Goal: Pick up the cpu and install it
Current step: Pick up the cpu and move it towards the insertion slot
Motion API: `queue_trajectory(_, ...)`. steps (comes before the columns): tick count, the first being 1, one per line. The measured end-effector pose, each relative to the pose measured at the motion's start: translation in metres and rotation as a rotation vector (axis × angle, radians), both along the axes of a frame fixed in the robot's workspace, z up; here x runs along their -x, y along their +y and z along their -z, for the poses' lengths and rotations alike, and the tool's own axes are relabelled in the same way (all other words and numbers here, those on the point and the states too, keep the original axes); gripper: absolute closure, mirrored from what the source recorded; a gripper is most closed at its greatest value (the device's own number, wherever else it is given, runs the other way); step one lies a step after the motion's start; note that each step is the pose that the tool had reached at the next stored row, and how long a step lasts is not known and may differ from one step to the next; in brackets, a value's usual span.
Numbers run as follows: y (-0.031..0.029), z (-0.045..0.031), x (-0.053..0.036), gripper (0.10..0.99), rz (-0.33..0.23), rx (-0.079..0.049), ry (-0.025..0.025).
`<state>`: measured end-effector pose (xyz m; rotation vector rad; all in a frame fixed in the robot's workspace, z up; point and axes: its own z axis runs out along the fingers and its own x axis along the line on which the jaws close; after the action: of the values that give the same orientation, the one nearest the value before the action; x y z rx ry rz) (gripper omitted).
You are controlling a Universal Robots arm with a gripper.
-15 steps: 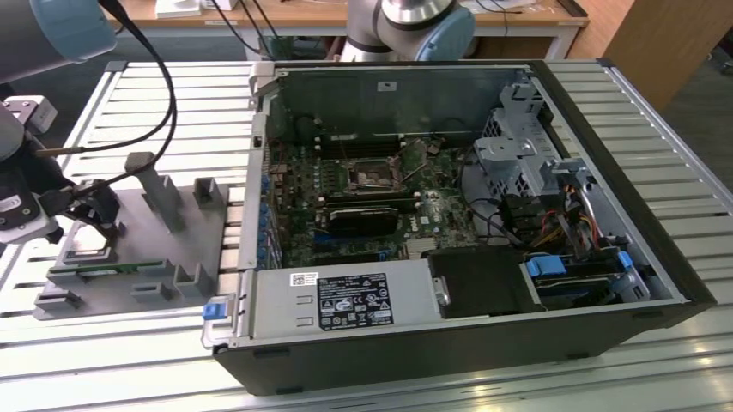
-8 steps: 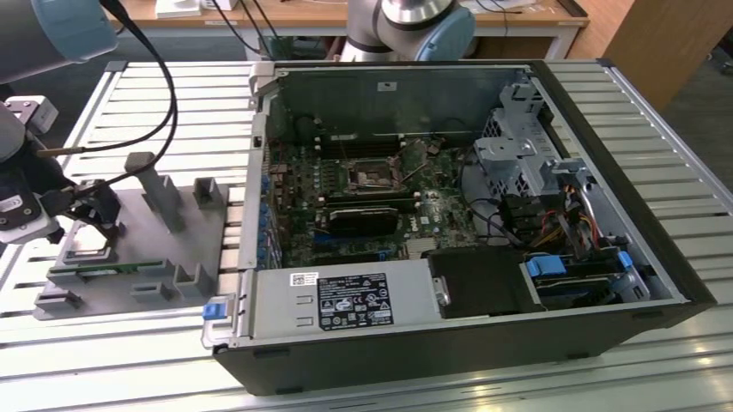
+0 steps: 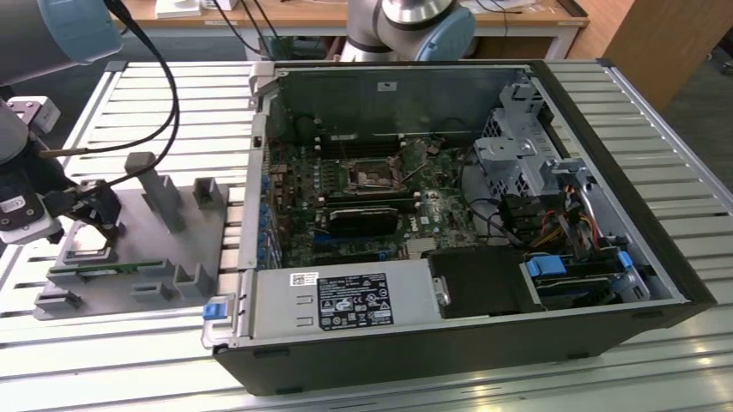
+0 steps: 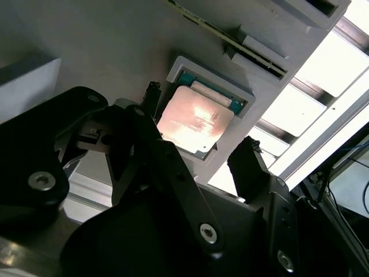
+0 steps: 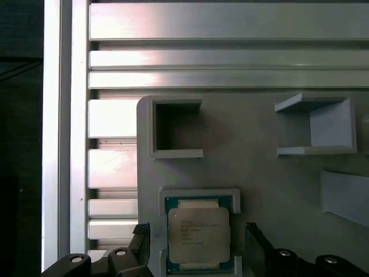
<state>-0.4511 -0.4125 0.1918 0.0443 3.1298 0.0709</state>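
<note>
My gripper grabs the cpu by its side edges next, where the pocket's grey sides leave gaps, since those pocket sides wrap the cpu's corners.
The cpu point(image 5: 199, 236) is a small square chip with a silvery top plate. It lies flat in a low grey pocket of the fixture plate point(image 5: 259, 167). My gripper point(image 5: 197, 232) hangs over it, open, with one black finger point(image 5: 142, 239) on each side and a gap to the pocket walls. In the second wrist view the cpu point(image 4: 196, 118) catches the light between the same two fingers of the gripper point(image 4: 199, 121). From the exterior view the gripper point(image 3: 98, 213) sits low over the fixture plate point(image 3: 149, 257), at that view's left.
The opened computer case point(image 3: 458, 343) lies in the middle, its motherboard socket point(image 3: 372, 178) uncovered. A green memory stick point(image 3: 103, 268) lies in the fixture, with upright grey holders point(image 3: 160, 193) beside the gripper. A slatted metal table point(image 3: 675, 129) lies under everything.
</note>
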Motion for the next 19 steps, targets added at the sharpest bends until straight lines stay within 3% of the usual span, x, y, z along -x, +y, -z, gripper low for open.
queue_trajectory(5,0.0,0.0022,-0.0001,0.333,0.0,0.0,0.0026)
queue_trajectory(11,-0.0004,0.0048,-0.0018,0.333,0.0,-0.004,0.0127)
queue_trajectory(19,-0.0006,0.0049,-0.0039,0.333,0.0,-0.004,0.0129)
